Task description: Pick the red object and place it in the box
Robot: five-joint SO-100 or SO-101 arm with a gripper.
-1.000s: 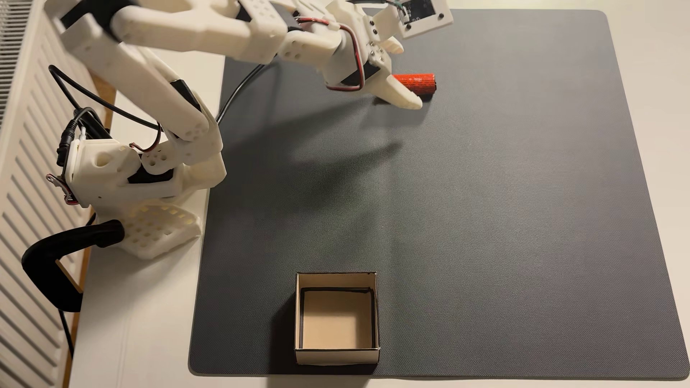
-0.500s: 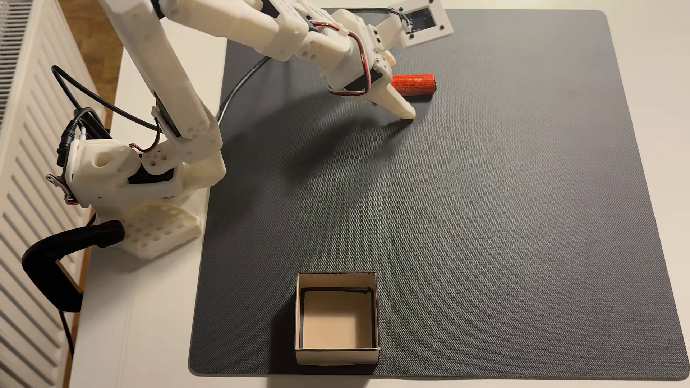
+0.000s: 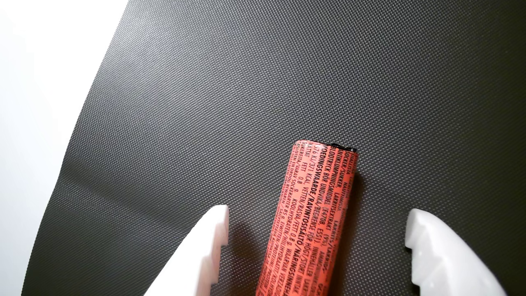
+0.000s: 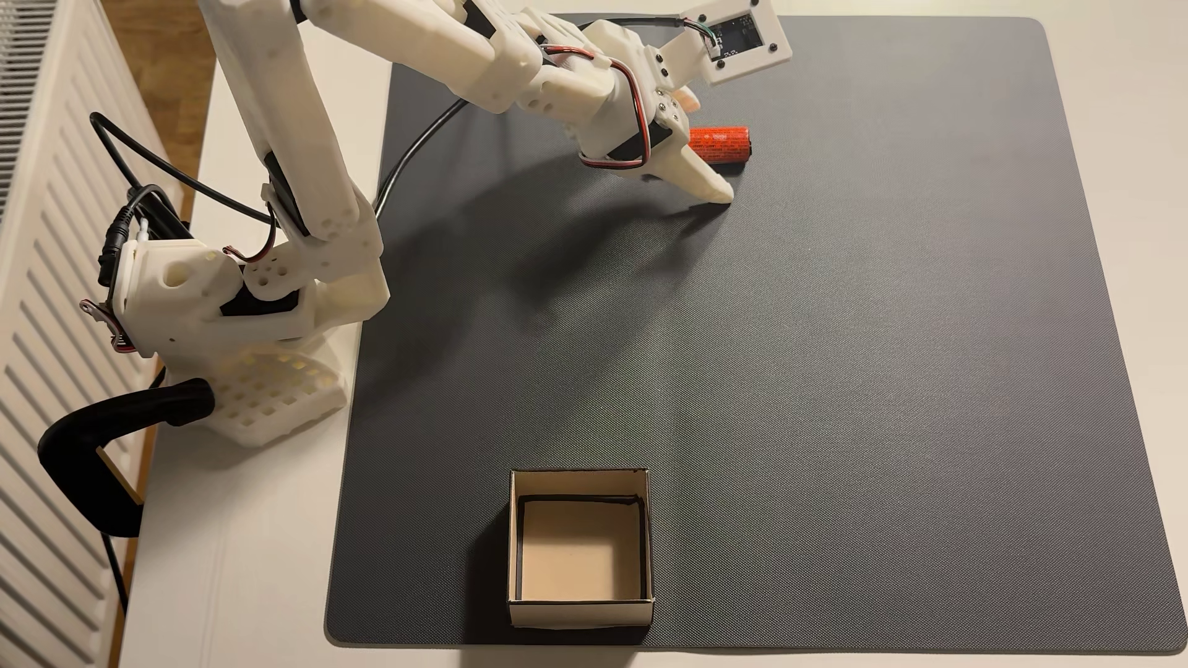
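My gripper should grip the red object by its printed sides next. Then it can lift the object off the dark mat and place it in the box.
The red object (image 4: 731, 142) is a small orange-red cylinder with fine black print, lying on the dark mat at the upper middle of the fixed view. My white gripper (image 4: 707, 146) is open and straddles its left end, one finger on each side, low over the mat. In the wrist view the red object (image 3: 316, 205) runs up from the bottom edge between the two white fingertips (image 3: 215, 234), with a gap on both sides, and my gripper (image 3: 316, 232) touches nothing. The box (image 4: 578, 613), open-topped cardboard with a beige floor, stands near the mat's front edge, far from the gripper.
A dark grey textured mat (image 4: 836, 385) covers most of the white table. The arm's base (image 4: 244, 321) is clamped at the table's left edge, with a black clamp (image 4: 96, 449) and cables beside it. A white radiator (image 4: 38, 257) runs along the left.
The gripper has come down and slid to the right along the red object, so its fingers now flank more of it. The red object and the box have not moved.
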